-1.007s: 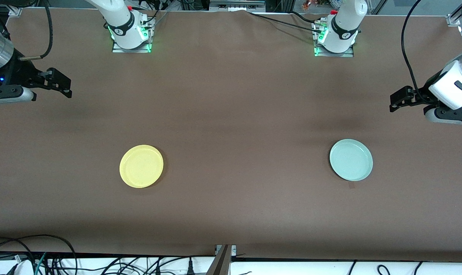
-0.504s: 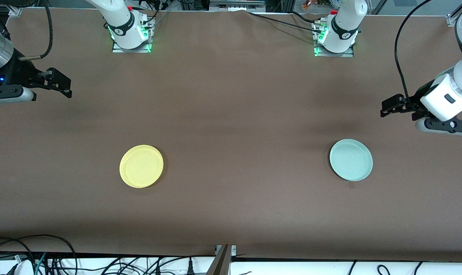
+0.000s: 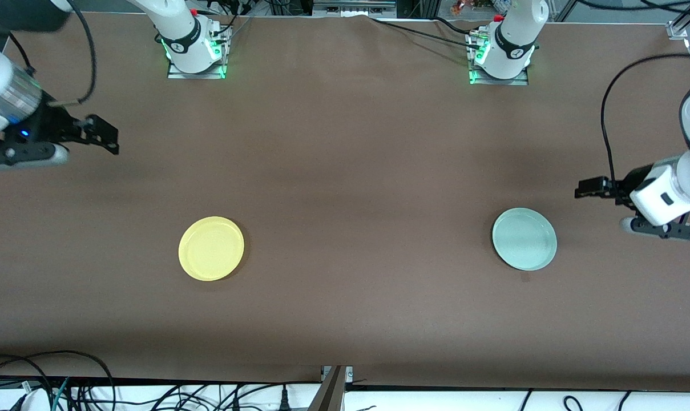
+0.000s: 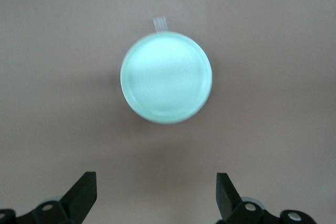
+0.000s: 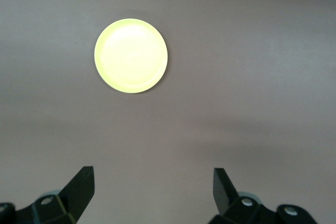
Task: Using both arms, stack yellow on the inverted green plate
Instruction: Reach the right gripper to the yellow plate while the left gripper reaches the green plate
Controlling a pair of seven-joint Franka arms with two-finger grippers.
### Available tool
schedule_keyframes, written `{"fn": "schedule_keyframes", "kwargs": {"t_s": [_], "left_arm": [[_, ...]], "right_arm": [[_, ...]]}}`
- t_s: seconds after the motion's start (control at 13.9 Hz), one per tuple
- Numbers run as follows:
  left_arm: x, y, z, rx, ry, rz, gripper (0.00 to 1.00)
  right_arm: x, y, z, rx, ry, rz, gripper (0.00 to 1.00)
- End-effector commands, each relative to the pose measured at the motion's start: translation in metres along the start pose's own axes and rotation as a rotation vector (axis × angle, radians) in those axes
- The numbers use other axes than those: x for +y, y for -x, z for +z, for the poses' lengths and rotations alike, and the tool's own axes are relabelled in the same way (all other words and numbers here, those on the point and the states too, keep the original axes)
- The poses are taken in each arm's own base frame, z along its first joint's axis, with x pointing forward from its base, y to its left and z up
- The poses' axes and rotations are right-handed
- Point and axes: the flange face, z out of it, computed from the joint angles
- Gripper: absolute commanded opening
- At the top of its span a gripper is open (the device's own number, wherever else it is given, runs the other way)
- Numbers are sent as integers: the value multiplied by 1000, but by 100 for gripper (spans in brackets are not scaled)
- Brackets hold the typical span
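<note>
My right gripper is to grab the yellow plate by its rim (image 3: 181, 249) next, so that it can stack the yellow plate on the inverted green plate (image 3: 524, 238).
The yellow plate (image 3: 211, 248) lies rim up on the brown table toward the right arm's end; it also shows in the right wrist view (image 5: 131, 55). The pale green plate (image 3: 524, 238) lies rim up toward the left arm's end; it also shows in the left wrist view (image 4: 166, 77). My left gripper (image 3: 585, 188) is open and empty, in the air beside the green plate at the table's end (image 4: 156, 192). My right gripper (image 3: 109, 137) is open and empty, over bare table well apart from the yellow plate (image 5: 153, 190).
The brown table cloth (image 3: 345, 188) covers the whole table. The two arm bases (image 3: 193, 48) (image 3: 501, 54) stand at the table's edge farthest from the front camera. A small bit of tape (image 3: 525, 278) lies by the green plate. Cables (image 3: 65, 388) hang below the near edge.
My left gripper has come down and toward the green plate, staying open. My right gripper has shifted a little toward the yellow plate. The plates have not moved.
</note>
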Motion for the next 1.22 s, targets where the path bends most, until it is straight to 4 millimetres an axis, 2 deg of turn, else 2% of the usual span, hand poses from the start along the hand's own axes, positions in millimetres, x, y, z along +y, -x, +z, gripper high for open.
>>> {"fn": "schedule_keyframes", "kwargs": {"t_s": [0.0,0.29,0.36,0.5,0.65,0.86,1.01,1.08,1.15], "left_arm": [[-14,-34,43,26,-34,144,100],[-26,-62,111,33,-56,371,100],[-27,-66,133,25,-80,427,100],[-27,-70,168,31,-127,484,100],[-24,-69,198,42,-153,511,100],[-31,-65,242,73,-151,515,100],[-30,-63,252,88,-156,522,100],[-30,-63,259,80,-149,521,95],[-32,-63,264,76,-146,519,68]], "right_arm": [[-3,3,88,23,-6,-11,100],[-8,-29,212,23,22,-8,100],[-9,-36,246,28,27,-3,100],[-9,-49,292,49,42,-6,99],[-10,-66,319,54,42,4,98],[-6,-88,339,59,39,14,94],[-7,-97,348,58,44,12,87],[-6,-100,350,60,45,13,83],[-8,-103,354,59,45,14,79]]}}
